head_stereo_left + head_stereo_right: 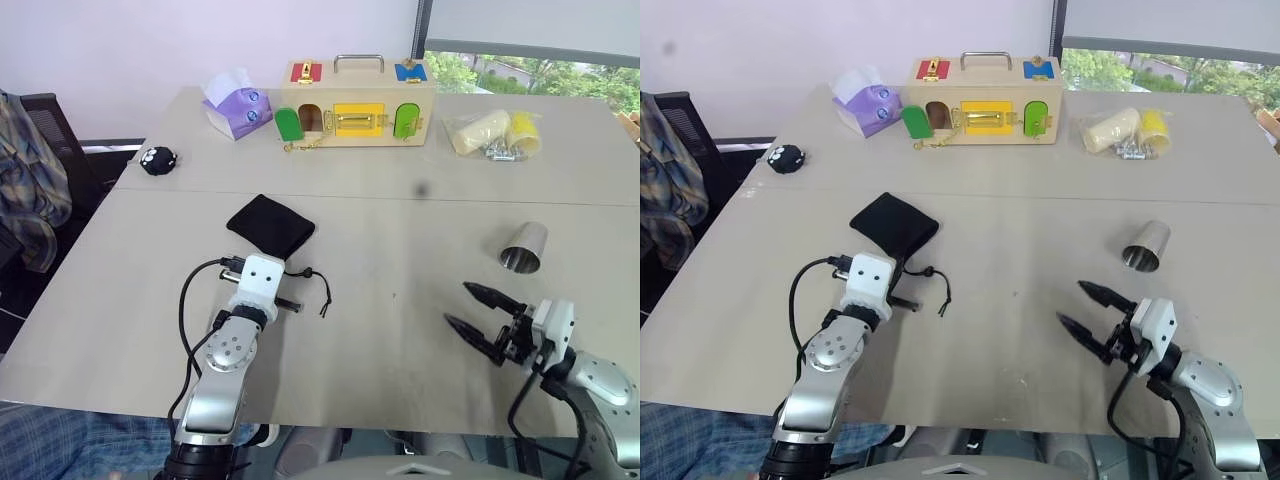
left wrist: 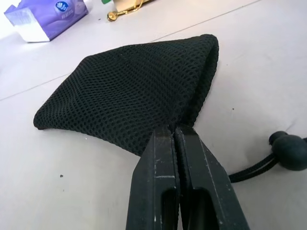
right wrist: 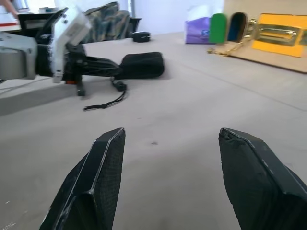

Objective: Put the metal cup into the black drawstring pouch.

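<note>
My right gripper grabs the metal cup by its thin open rim (image 1: 502,259) next, since the metal cup's round body (image 1: 530,241) looks wider than my open fingers.
The black drawstring pouch (image 1: 270,225) lies flat on the table left of centre, with its cord and bead toggle (image 2: 289,151) trailing toward me. My left gripper (image 2: 173,132) is shut on the pouch's near edge, and it also appears in the right wrist view as the left gripper (image 3: 96,64) pinching the pouch (image 3: 141,64). The metal cup (image 1: 524,248) lies on its side at the right, its open mouth facing me. My right gripper (image 1: 458,304) hovers open just short of the cup and to its left, with nothing between its fingers (image 3: 103,158).
A wooden lock box (image 1: 357,112) stands at the table's back, with a purple tissue box (image 1: 238,108) to its left and pale yellow rolls in plastic (image 1: 495,132) to its right. A black-and-white ball toy (image 1: 158,159) sits far left. A chair with plaid cloth (image 1: 25,190) stands beside the table.
</note>
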Robot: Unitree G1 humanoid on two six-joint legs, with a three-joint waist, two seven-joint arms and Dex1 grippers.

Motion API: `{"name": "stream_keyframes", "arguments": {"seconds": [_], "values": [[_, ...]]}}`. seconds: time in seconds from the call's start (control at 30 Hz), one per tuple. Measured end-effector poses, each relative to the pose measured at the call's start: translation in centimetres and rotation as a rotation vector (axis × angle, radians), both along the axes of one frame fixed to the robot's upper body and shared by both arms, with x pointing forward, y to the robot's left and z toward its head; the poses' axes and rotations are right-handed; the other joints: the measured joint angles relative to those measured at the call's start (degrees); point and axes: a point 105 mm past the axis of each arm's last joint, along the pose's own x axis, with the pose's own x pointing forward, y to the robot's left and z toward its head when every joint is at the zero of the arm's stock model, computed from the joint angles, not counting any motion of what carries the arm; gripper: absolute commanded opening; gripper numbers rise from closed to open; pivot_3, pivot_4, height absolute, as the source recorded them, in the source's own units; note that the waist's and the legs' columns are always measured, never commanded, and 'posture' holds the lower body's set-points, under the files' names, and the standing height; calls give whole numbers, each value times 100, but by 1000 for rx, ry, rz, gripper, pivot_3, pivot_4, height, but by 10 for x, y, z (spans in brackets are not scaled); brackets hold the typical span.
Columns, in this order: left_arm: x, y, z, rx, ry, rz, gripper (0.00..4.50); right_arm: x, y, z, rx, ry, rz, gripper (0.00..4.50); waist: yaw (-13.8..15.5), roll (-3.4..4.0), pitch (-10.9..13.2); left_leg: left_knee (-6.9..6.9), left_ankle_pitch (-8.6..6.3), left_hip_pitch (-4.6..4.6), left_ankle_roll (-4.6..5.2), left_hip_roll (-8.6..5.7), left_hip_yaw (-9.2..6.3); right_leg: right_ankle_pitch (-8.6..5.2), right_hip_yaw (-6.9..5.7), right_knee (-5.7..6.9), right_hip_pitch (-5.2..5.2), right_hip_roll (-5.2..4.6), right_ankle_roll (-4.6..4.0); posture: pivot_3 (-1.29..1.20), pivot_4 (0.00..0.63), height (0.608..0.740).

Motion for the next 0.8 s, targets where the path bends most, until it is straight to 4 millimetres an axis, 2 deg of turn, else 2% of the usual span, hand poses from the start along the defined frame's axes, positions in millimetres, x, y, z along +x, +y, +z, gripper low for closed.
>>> {"name": "stream_keyframes", "arguments": {"seconds": [0.2,0.33,0.57,0.8], "values": [[5,7,8,-47,-17,-3,55,23,-48,-19,8,44,-418,3145,-7,4,-3,-1,14,2,-24,-1,3,0,6,4,-3,1,-1,0,150,740],[5,4,9,-60,-13,-23,55,31,-64,-17,26,36,-561,3145,-19,5,-4,-1,15,3,-22,-1,6,0,9,4,-3,2,-1,0,150,740],[7,4,11,-75,-14,-32,55,38,-81,-24,78,73,-713,3145,-20,6,-4,-1,27,2,-2,-1,6,1,10,4,-2,2,-2,0,150,740],[7,2,12,-80,-10,-46,55,53,-80,-14,144,59,-752,3145,-36,7,-5,-1,28,3,-2,-1,6,1,11,6,-2,4,-2,0,150,740]]}}
